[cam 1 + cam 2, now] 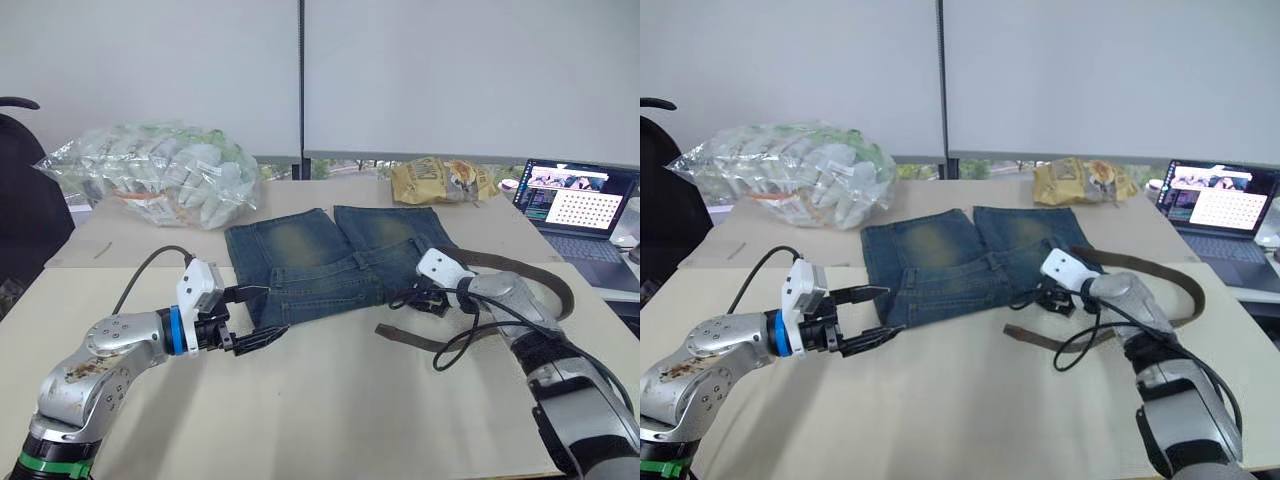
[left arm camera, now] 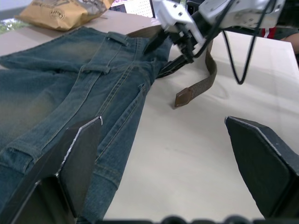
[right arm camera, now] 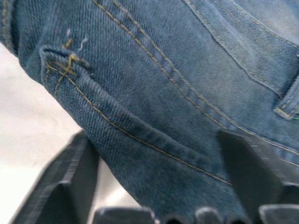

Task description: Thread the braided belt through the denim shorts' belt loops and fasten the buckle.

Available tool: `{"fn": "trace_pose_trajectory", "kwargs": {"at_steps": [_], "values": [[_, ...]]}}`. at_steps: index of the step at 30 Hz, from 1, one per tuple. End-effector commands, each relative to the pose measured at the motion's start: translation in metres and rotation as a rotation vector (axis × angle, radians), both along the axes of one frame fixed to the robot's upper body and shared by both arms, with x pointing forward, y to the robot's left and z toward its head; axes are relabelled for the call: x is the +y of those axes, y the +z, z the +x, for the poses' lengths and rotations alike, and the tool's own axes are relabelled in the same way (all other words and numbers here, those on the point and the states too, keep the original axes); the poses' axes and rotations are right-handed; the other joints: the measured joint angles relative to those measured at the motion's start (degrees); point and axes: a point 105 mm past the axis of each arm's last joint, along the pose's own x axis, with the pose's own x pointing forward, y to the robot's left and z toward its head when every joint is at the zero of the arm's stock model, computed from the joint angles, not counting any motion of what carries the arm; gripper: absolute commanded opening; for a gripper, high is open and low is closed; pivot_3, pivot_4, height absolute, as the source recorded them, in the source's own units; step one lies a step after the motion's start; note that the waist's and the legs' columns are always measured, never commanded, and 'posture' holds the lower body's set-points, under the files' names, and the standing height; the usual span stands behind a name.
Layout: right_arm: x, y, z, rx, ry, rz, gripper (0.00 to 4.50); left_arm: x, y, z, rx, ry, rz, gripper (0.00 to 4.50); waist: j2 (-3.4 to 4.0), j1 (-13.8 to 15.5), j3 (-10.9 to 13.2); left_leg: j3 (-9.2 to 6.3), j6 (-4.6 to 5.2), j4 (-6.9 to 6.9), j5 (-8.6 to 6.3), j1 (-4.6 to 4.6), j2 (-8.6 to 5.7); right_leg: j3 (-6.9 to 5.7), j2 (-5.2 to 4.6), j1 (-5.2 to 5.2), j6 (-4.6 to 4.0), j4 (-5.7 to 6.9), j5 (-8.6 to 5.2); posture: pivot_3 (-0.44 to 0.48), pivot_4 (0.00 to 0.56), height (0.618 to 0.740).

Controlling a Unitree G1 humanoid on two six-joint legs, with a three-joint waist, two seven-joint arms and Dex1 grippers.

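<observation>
The braided belt's leather tip is next for my left gripper to grab, to thread the belt (image 1: 555, 290) through the shorts' belt loops.
The denim shorts (image 1: 320, 262) lie flat on the table, waistband nearest me and legs pointing away. My left gripper (image 1: 258, 315) is open above the waistband's left corner, its fingers (image 2: 74, 158) clear of the denim. My right gripper (image 1: 425, 298) is open at the waistband's right end, with denim (image 3: 154, 121) bulging between its fingers. A belt loop (image 2: 141, 89) stands up on the waistband. The braided belt (image 1: 555, 290) curls in a loop right of the shorts, and its free tip (image 1: 388, 331) lies on the table. I cannot make out the buckle, hidden near the right gripper.
A clear bag of packets (image 1: 160, 175) and a yellow snack bag (image 1: 440, 180) sit at the back. An open laptop (image 1: 578, 205) stands at the far right. A black chair (image 1: 25, 200) is at the left. Bare tabletop (image 1: 330, 410) lies in front.
</observation>
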Motion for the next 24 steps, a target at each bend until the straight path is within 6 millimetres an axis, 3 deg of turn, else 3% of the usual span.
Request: {"fn": "trace_pose_trajectory", "kwargs": {"at_steps": [1, 5, 9, 15, 19, 24], "values": [[-0.013, 0.000, 0.002, 0.003, -0.045, 0.005, 2.67, 0.000, 0.011, -0.007, -0.047, 0.005, -0.002, 4.50, 0.00, -0.03, 0.00, 0.00, -0.01, 0.02, 0.02, 0.09, 0.01, 0.00, 0.03, 0.07, -0.01, 0.02, 0.02, 0.000, 0.150, 0.740], [-0.008, -0.002, -0.009, 0.066, 0.010, 0.050, 1.23, 0.001, 0.007, -0.010, -0.041, 0.011, 0.007, 4.50, -0.01, 0.17, 0.01, -0.01, 0.15, 0.06, 0.21, 0.19, 0.00, -0.01, 0.05, 0.24, 0.03, 0.02, 0.02, 0.000, 0.150, 0.740], [0.009, 0.000, -0.031, 0.097, 0.104, 0.063, 0.03, 0.000, 0.007, -0.009, -0.039, -0.001, 0.012, 4.50, 0.00, 0.17, 0.01, -0.04, 0.21, 0.08, 0.28, 0.19, 0.01, -0.05, 0.06, 0.25, 0.06, 0.06, 0.04, 0.000, 0.150, 0.740], [0.039, -0.004, -0.080, 0.166, 0.212, 0.063, 0.03, -0.005, 0.007, -0.009, -0.034, -0.042, 0.026, 4.50, 0.00, 0.09, 0.01, -0.16, 0.21, -0.02, 0.28, 0.04, 0.07, -0.13, 0.14, 0.01, 0.02, 0.14, 0.02, 0.000, 0.150, 0.740], [0.058, -0.010, -0.125, 0.271, 0.298, 0.084, 0.03, -0.011, 0.004, -0.014, -0.012, -0.090, 0.038, 4.50, 0.00, 0.28, 0.01, -0.17, 0.21, 0.00, 0.28, 0.01, 0.08, -0.15, 0.15, -0.01, 0.04, 0.14, 0.01, 0.000, 0.150, 0.740], [0.059, -0.004, -0.125, 0.204, 0.254, 0.076, 0.03, -0.018, 0.001, -0.021, 0.017, -0.146, 0.047, 4.50, -0.03, 0.14, 0.03, -0.14, 0.18, 0.13, 0.30, -0.01, 0.07, -0.15, 0.13, -0.02, 0.36, 0.12, -0.16, 0.000, 0.150, 0.740]]}}
